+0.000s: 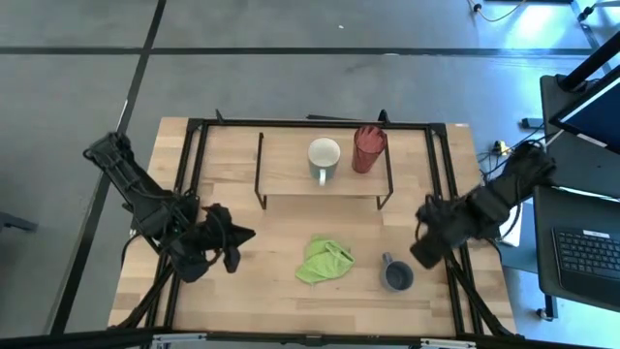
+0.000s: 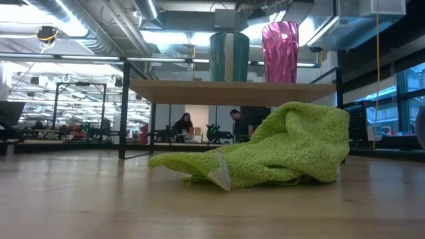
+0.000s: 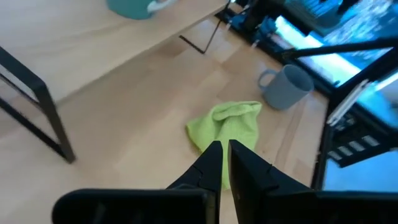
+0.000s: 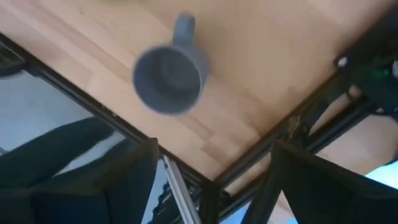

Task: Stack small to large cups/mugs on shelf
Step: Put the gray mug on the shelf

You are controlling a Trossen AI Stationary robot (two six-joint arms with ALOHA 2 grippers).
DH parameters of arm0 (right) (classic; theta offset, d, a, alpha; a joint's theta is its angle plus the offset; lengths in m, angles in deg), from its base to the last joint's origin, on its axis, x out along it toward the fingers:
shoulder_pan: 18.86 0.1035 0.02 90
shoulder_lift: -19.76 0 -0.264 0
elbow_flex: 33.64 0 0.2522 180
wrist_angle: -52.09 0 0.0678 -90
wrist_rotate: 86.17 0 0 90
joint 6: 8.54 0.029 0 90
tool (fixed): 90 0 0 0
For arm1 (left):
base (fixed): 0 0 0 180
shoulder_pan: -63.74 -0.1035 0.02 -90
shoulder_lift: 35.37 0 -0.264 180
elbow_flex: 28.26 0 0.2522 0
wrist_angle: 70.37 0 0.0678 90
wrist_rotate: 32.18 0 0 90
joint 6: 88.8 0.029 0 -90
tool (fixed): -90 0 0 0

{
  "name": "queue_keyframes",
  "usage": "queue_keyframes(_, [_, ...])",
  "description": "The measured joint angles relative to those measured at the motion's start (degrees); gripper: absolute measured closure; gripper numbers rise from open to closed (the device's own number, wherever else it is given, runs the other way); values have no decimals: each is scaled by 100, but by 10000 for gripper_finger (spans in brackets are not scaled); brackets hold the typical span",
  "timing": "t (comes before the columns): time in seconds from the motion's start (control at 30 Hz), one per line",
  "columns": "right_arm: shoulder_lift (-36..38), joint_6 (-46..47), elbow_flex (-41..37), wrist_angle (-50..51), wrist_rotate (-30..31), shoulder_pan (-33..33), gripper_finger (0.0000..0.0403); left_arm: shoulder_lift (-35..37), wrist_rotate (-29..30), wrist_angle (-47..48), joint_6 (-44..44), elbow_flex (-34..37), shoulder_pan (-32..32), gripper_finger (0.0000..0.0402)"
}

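Observation:
My right gripper grabs the small grey-blue mug by its rim (image 1: 411,276) next, to bring it over to the left, where my left gripper will take it to the shelf (image 1: 291,174) with the others.
The teal mug (image 1: 324,157) and the red ribbed tumbler (image 1: 368,148) stand upright side by side on the low wooden shelf (image 1: 291,174); the low view shows both, the mug (image 2: 229,56) and the tumbler (image 2: 279,52). The small grey-blue mug (image 1: 396,274) stands upright on the table near the front right, its handle toward the far side. My right gripper (image 1: 423,252) is open above the table just right of this mug (image 4: 169,78), touching nothing. My left gripper (image 1: 242,242) is shut and empty at the table's left, pointing toward the cloth.
A crumpled light green cloth (image 1: 325,260) lies on the table in front of the shelf, between the two grippers, left of the grey-blue mug. The table's black frame rails (image 1: 450,194) run along its sides. The shelf's thin black legs (image 1: 260,170) stand on the table.

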Motion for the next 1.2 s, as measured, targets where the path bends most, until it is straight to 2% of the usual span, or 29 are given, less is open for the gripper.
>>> queue_keyframes(0.23, [-510,532,-455,-1010,55,609,108,253,122,-769,165,446,10,380])
queue_keyframes(0.4, [-661,890,-993,-1744,573,838,147,253,120,-1092,304,448,11,388])
queue_keyframes(0.53, [-662,1272,-1331,-1750,905,951,159,253,115,-1203,304,448,11,393])
queue_keyframes(0.63, [-662,1468,-1671,-1893,886,1039,159,253,114,-1312,307,448,11,394])
queue_keyframes(0.87, [-662,1667,-2531,-3293,870,1139,158,251,109,-1400,300,448,11,395])
queue_keyframes(1.0, [-660,1744,-2787,-3422,862,1137,159,251,105,-1411,297,448,11,395])
queue_keyframes(1.1, [-660,1777,-2901,-3491,742,1137,176,251,105,-1409,295,448,11,395])
queue_keyframes(1.2, [-660,1789,-2953,-3625,728,1137,215,251,105,-1407,295,448,-15,395])
